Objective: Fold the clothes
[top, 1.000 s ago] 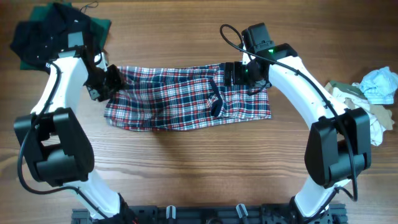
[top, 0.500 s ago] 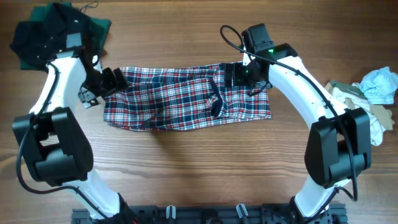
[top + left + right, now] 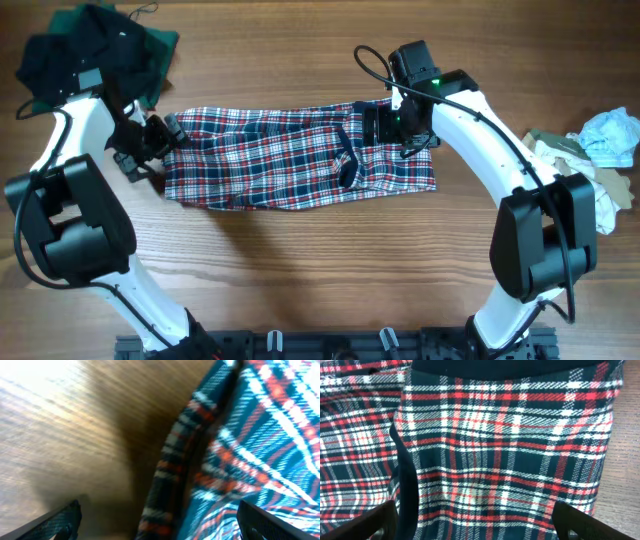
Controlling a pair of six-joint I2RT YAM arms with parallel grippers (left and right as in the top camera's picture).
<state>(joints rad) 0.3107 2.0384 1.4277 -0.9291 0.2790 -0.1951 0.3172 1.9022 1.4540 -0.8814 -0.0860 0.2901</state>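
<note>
I need to grab the plaid fabric a little in from the left end of the cloth with my left gripper next, so that I can fold that end across the rest.
The clothes at hand are one long red, navy and white plaid piece (image 3: 290,160) lying flat across the middle of the table, with a navy trim strip (image 3: 345,162) near its right third. My left gripper (image 3: 150,143) is open at the cloth's left edge. In the left wrist view the gripper (image 3: 160,531) straddles that dark hem (image 3: 170,480) without holding it. My right gripper (image 3: 398,128) hovers open over the cloth's upper right part. The plaid cloth (image 3: 510,450) fills the right wrist view, and the right gripper (image 3: 477,529) has nothing pinched between its fingers.
A heap of dark navy and green garments (image 3: 90,50) lies at the back left corner. A pile of pale blue, white and beige garments (image 3: 595,150) sits at the right edge. Bare wood (image 3: 320,270) stretches in front of the plaid cloth.
My left gripper has opened, let go of the cloth's left end and drawn back to the left. The left edge now lies flat. The right arm has not moved.
</note>
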